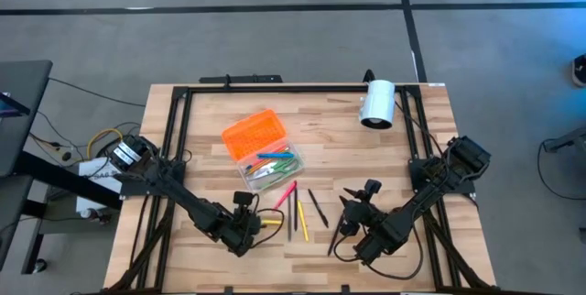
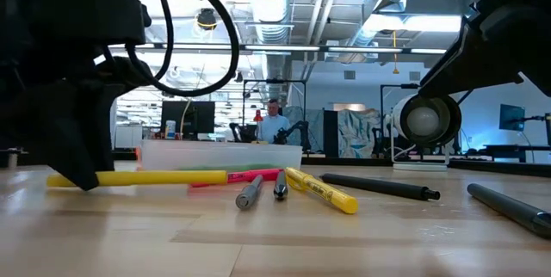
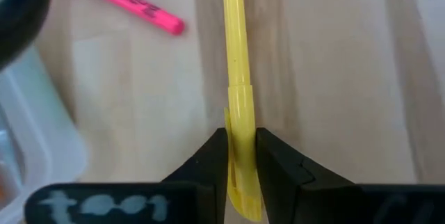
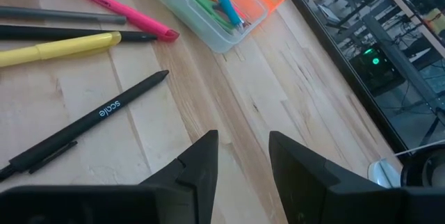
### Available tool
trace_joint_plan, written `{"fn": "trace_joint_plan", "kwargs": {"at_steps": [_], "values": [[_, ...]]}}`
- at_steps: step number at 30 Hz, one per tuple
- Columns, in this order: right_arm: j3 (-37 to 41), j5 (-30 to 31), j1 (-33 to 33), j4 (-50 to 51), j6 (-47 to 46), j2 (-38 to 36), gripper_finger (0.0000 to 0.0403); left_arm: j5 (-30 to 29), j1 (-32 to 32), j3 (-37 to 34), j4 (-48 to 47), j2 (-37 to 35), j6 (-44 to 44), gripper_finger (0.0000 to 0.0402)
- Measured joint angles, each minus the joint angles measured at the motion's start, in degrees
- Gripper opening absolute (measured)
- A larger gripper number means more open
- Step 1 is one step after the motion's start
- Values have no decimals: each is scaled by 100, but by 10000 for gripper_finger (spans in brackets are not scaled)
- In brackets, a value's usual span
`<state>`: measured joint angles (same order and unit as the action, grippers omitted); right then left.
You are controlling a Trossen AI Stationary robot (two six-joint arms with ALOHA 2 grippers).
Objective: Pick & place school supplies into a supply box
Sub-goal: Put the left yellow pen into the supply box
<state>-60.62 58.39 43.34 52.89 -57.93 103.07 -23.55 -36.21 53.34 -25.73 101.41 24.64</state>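
The yellow pen is outside the clear box's near rim and would miss, so my left gripper should keep hold of the pen, lift it about 6 cm and carry it about 16 cm across, over the box, before letting go.
A yellow pen (image 3: 236, 57) lies level on the wood table, and my left gripper (image 1: 249, 227) is shut on one end of it, near the table's front left. The supply box stands farther back: an orange lid (image 1: 254, 132) folded open beside a clear base (image 1: 273, 169) holding green-handled scissors and coloured pens. Loose on the table between the arms are a pink highlighter (image 1: 286, 194), a yellow highlighter (image 1: 302, 220), a grey pen (image 1: 293, 218) and a black pen (image 1: 318, 208). My right gripper (image 4: 243, 154) hovers open at the front right, with nothing between its fingers. My left gripper pinches the yellow pen's clip end (image 3: 240, 151) between its two fingers, which come steeply from above and stand on either side of the barrel. The rest of the pen runs away from the fingers, level. Whether it rests on the table or is just clear, I cannot tell.
A white cylinder (image 1: 377, 103) lies at the far right of the table. A second black pen (image 2: 512, 208) lies near my right gripper. A black frame (image 1: 275, 89) runs round the table's edges. Bare wood lies along the near edge.
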Motion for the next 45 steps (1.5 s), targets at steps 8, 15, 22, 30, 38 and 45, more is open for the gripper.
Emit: {"fn": "trace_joint_plan", "kwargs": {"at_steps": [8, 15, 22, 30, 38, 45], "values": [[0, 0, 1, -1, -6, 0, 122, -321, -28, 6, 55, -58, 2, 50], [0, 0, 1, -14, -9, 0, 122, -578, -55, 13, 61, -289, 0, 49], [0, 0, 1, -21, -9, 0, 122, -1185, -83, 19, 65, -544, -49, 49], [0, 0, 1, -53, -9, 0, 122, -2136, 218, 24, 8, -623, -66, 49], [0, -4, 10, -118, -11, 0, 122, -2343, 1038, 24, -53, -623, -227, 49], [0, -11, 14, -123, -11, 0, 122, -2033, 1667, 24, -75, -621, -614, 49]]}}
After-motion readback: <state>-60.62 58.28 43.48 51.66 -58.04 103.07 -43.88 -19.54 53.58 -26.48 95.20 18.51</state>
